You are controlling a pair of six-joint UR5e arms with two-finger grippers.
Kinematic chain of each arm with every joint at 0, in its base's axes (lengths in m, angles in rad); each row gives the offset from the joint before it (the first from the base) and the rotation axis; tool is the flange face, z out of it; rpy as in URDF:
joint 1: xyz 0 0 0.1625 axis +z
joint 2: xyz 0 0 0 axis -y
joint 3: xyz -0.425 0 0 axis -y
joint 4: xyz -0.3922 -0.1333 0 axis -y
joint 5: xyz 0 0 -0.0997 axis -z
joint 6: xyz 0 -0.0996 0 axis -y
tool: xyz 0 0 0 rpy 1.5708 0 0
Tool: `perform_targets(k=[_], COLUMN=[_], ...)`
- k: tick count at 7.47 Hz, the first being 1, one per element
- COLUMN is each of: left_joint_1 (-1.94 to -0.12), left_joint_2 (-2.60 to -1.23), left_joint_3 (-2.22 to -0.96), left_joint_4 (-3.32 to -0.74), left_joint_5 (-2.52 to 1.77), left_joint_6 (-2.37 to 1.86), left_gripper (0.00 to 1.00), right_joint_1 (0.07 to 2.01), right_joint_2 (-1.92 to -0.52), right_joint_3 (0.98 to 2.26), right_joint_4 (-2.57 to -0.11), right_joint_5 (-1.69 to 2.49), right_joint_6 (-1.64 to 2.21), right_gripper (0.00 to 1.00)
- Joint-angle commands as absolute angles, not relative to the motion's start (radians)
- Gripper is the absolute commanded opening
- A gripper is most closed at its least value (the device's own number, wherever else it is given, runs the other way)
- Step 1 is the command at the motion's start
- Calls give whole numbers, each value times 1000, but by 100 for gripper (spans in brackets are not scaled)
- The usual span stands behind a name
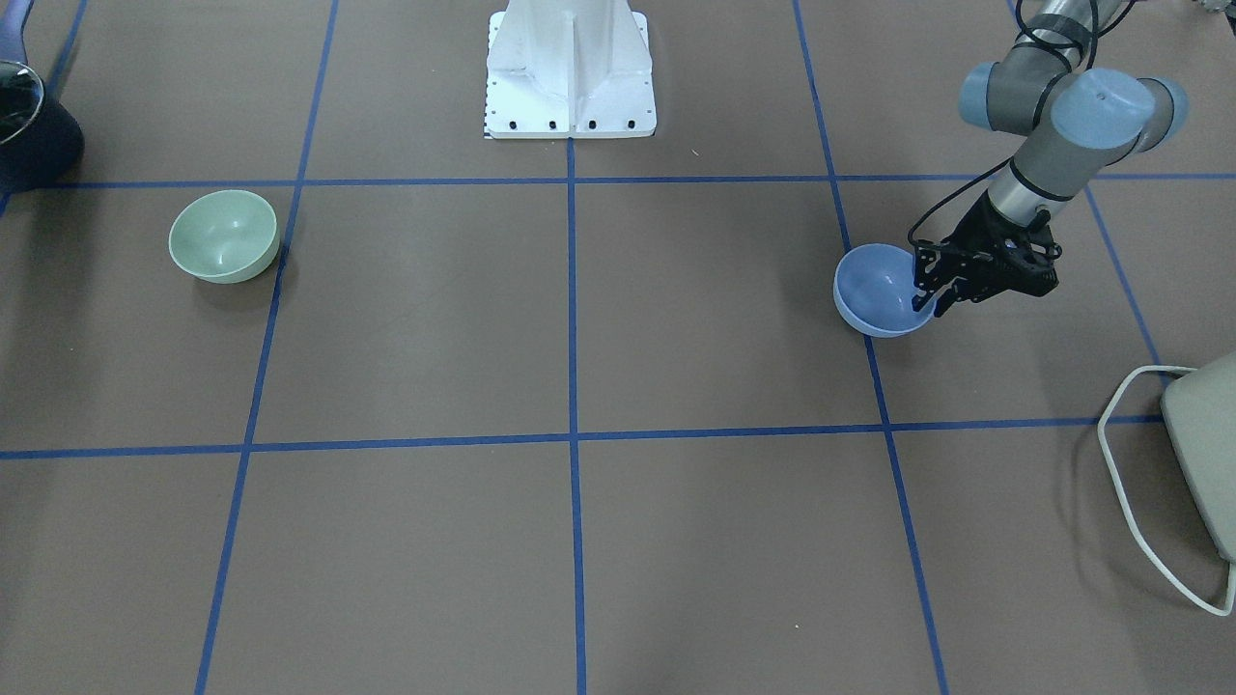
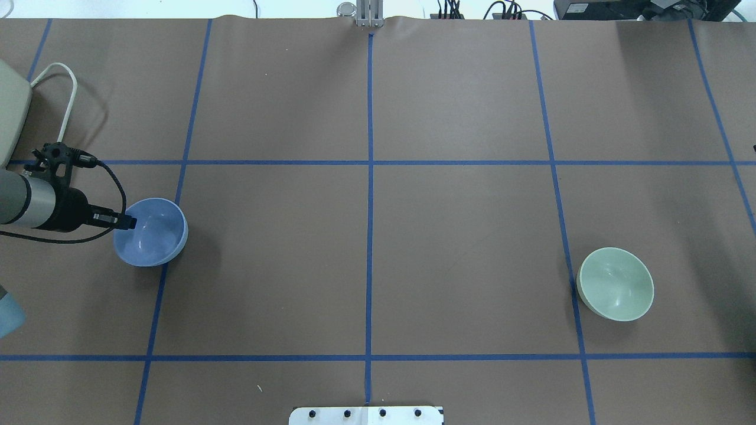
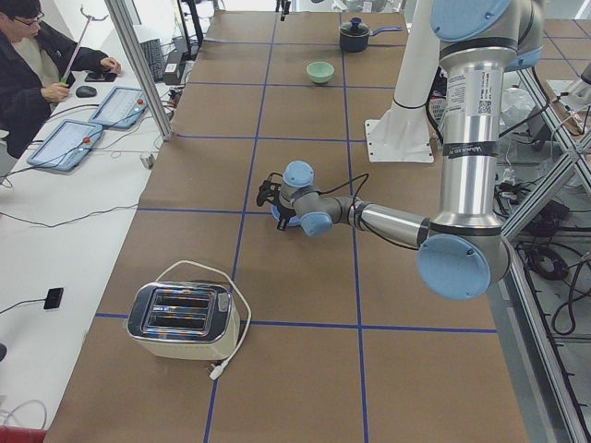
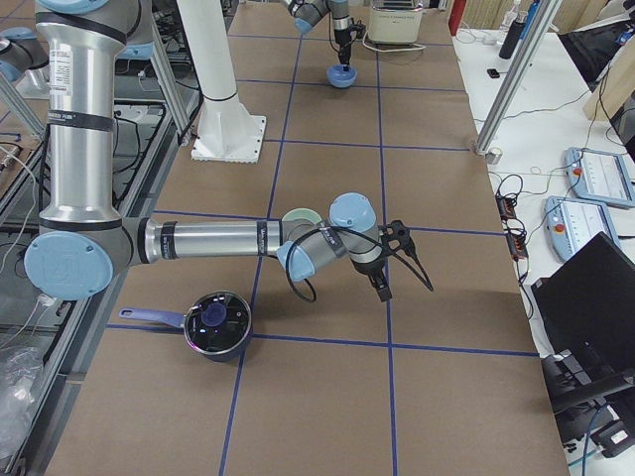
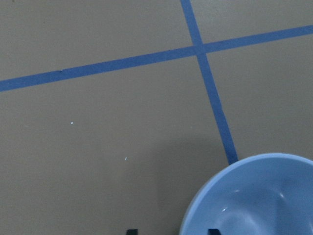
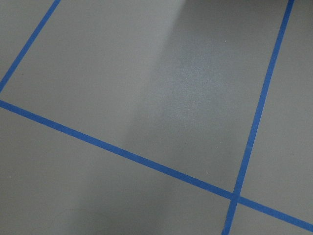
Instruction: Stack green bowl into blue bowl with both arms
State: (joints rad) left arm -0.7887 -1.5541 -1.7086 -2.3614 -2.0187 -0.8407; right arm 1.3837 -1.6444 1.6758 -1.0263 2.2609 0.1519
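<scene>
My left gripper grabs the blue bowl by its rim [image 1: 927, 303] next, to bring it to a spot ready for the green bowl [image 1: 224, 236] to stack into it.
The blue bowl [image 1: 874, 290] stands upright on the table at my left side, also in the overhead view [image 2: 155, 233] and the left wrist view [image 5: 259, 196]. My left gripper [image 1: 932, 301] is closing and straddles the bowl's rim, one fingertip [image 5: 212, 231] inside and one outside. The green bowl [image 1: 224, 236] stands alone at my right side, also in the overhead view [image 2: 615, 284]. My right gripper [image 4: 383, 291] shows in the exterior right view and at the top edge of the exterior left view, near the green bowl [image 4: 301, 216] and apart from it. I cannot tell whether it is open or shut.
A toaster [image 1: 1202, 444] with a white cord stands past the blue bowl at the left end. A black pot [image 1: 24, 125] with a glass lid stands at the right end near the green bowl. The white pedestal [image 1: 570, 72] is at the robot's side.
</scene>
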Motion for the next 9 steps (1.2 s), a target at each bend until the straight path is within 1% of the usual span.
perform_targets(k=[1,3,4,6,7,8,9], left_joint_1=[-784,-785,-784,-766,-718,-657,-600], left_joint_2=[-1563,-1566,-1601,-1823,-1942,-2026,-2102], left_joint_3=[-1721,-1793,-1805,-1809,-1801,-1783,-1723], left_joint_4=[-2367,-2355,-2339,-2103,-1962,-1885,-1881], left_joint_5=[-2025,-2071,-2069,-2062,-2021,-1958,-1922], left_joint_6=[-841,-865,-938,-1031,-1051,-1074,-1133], left_gripper=[0,0,0,0,0,0,0], right_joint_1=[1384,1384,1384,1384,1384,1384,1384], right_joint_2=[-1644,-1643,-1643,-1644,-1646,-1646,-1646], right_joint_3=[1675,1677,1677,1677,1677,1678,1677], right_joint_4=[-1026,-1026,-1026,-1026,-1026,-1026,-1026], right_joint_5=[2261,2261,2261,2263,2263,2263,2263], right_joint_6=[152,152,152,152,152,150,150], right_gripper=[100,100,100,100,100,100,100])
